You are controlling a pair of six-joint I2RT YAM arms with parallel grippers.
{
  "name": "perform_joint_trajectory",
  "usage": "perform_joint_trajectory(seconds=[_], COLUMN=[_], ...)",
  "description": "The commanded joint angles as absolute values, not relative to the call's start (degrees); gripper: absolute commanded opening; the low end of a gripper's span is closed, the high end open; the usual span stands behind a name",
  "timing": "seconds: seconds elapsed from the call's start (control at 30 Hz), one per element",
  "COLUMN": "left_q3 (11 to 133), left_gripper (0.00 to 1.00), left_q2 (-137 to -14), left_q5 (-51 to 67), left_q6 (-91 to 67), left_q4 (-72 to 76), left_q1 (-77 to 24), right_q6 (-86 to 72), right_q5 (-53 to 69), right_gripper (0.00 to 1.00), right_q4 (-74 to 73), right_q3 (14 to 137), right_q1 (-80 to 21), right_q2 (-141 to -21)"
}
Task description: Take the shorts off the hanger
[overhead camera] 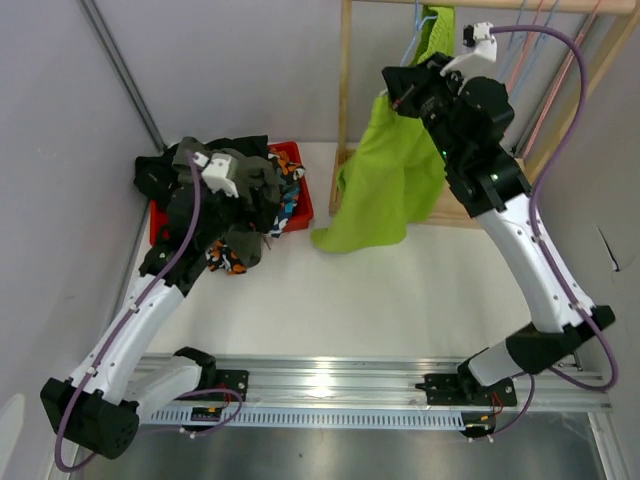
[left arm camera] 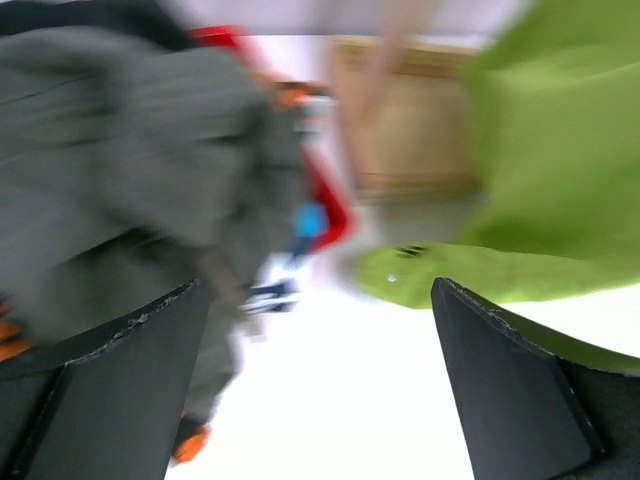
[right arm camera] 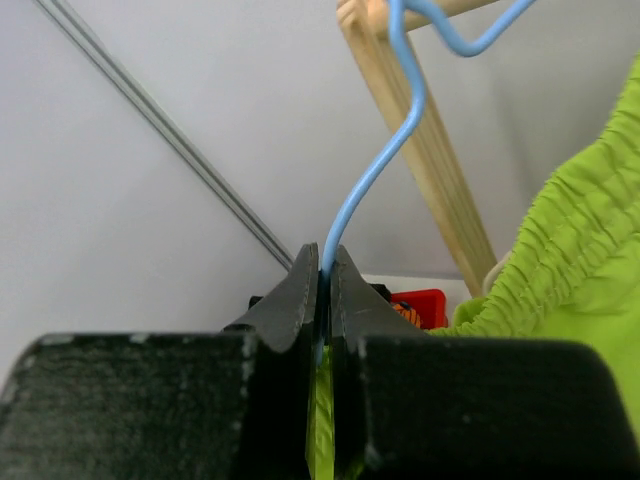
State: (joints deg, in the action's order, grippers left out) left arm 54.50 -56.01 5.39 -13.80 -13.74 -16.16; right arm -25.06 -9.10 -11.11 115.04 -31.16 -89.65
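Note:
The green shorts need to be grabbed by my left gripper next, just below the gathered waistband (overhead camera: 385,124), so that the hanger is free to be pulled out.
The lime green shorts (overhead camera: 385,180) hang from a blue wire hanger (overhead camera: 412,40) on the wooden rack, their lower edge resting on the table. My right gripper (overhead camera: 397,88) is shut on the hanger's wire (right arm camera: 375,165), with green fabric (right arm camera: 570,270) just beside and below the jaws. My left gripper (overhead camera: 262,205) is open and empty above the pile of shorts at the red bin; its view is blurred, with dark grey-olive shorts (left arm camera: 130,130) to the left and the green shorts (left arm camera: 540,150) to the right. Black shorts (overhead camera: 155,170) and orange-black-white patterned shorts (overhead camera: 225,260) lie in the pile.
The red bin (overhead camera: 300,190) stands at the back left, overflowing with shorts. The wooden rack (overhead camera: 345,90) stands at the back right with more hangers (overhead camera: 530,50) on its bar. Grey walls close both sides. A metal rail (overhead camera: 330,385) runs along the near edge.

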Motion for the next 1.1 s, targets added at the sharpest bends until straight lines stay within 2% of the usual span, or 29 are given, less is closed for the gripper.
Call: perform_joint_trajectory(seconds=[0.0,0.13,0.2,0.43,0.7,0.97,1.0,1.03,1.07], left_q3=[55.2,56.0,55.6,56.9,58.1,62.3,62.7,62.9,62.9], left_gripper=[1.0,0.99,0.99,0.99,0.99,0.99,0.96,0.88,0.74], left_q2=[-53.1,-50.4,-49.9,-51.6,-56.8,-62.3,-62.6,-62.9,-62.8], left_q5=[20.0,24.1,27.9,23.6,18.6,10.3,9.6,9.0,8.4], left_q6=[-11.0,-13.6,-17.3,-16.7,-14.1,-11.3,-11.3,-11.2,-11.2], left_q4=[-6.9,-2.7,2.9,7.3,9.1,7.4,7.5,7.6,7.8], left_q1=[-22.7,-32.8,-34.6,-47.2,-55.3,-55.7,-55.8,-55.8,-55.8], right_q6=[-21.9,-22.8,-22.9,-22.9,-23.1,-21.7,-21.4,-21.2,-21.0], right_q5=[-10.2,-13.7,-14.9,-18.9,-21.8,-25.1,-26.0,-26.5,-26.8], right_gripper=[0.0,0.0,0.0,0.0,0.0,0.0,0.0,0.0,0.0], right_q4=[-0.8,3.2,3.9,4.8,7.1,9.2,9.2,9.1,9.1], right_q3=[108.1,96.8,92.7,89.4,87.8,84.3,84.1,83.9,83.7], right_q1=[-33.0,-37.3,-39.8,-45.3,-50.8,-59.0,-59.7,-61.0,-61.5], right_q2=[-78.5,-70.3,-67.5,-65.7,-64.6,-61.0,-60.4,-60.0,-59.6])
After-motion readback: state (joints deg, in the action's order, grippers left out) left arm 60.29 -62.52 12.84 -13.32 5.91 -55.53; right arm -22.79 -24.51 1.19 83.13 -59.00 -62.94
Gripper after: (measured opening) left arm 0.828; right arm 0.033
